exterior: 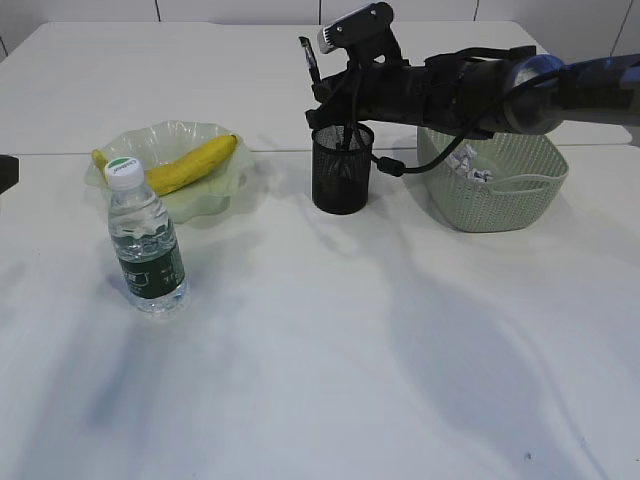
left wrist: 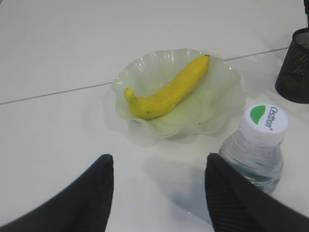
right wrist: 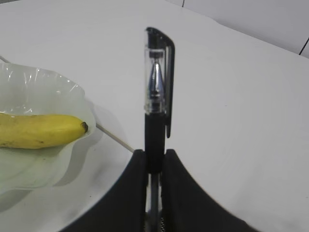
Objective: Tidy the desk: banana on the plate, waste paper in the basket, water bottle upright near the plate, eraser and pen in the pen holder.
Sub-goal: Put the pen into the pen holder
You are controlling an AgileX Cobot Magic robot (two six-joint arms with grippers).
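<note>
I should open my right gripper, as its fingers are at the rim of the mesh pen holder (exterior: pixel 342 168) with the black pen pointing in, so the pen would stay there.
The banana (exterior: pixel 195 163) lies in the pale green plate (exterior: pixel 170 135), seen also in the left wrist view as banana (left wrist: pixel 169 92) and plate (left wrist: pixel 224 94). The water bottle (exterior: pixel 146 240) stands upright in front of the plate. My left gripper (left wrist: pixel 157 166) is open above bare table, its right finger beside the bottle (left wrist: pixel 256 147). My right gripper (right wrist: pixel 154 157) is shut on a black pen (right wrist: pixel 157 87), which it holds just above and left of the black mesh pen holder (exterior: pixel 342 168). Crumpled waste paper (exterior: pixel 470 165) sits in the basket (exterior: pixel 500 195). The eraser is out of view.
The right arm (exterior: pixel 480 90) stretches from the right across the basket to the pen holder. A table seam (exterior: pixel 60 153) runs behind the plate. White tabletop (exterior: pixel 380 360) spreads in front of all the objects.
</note>
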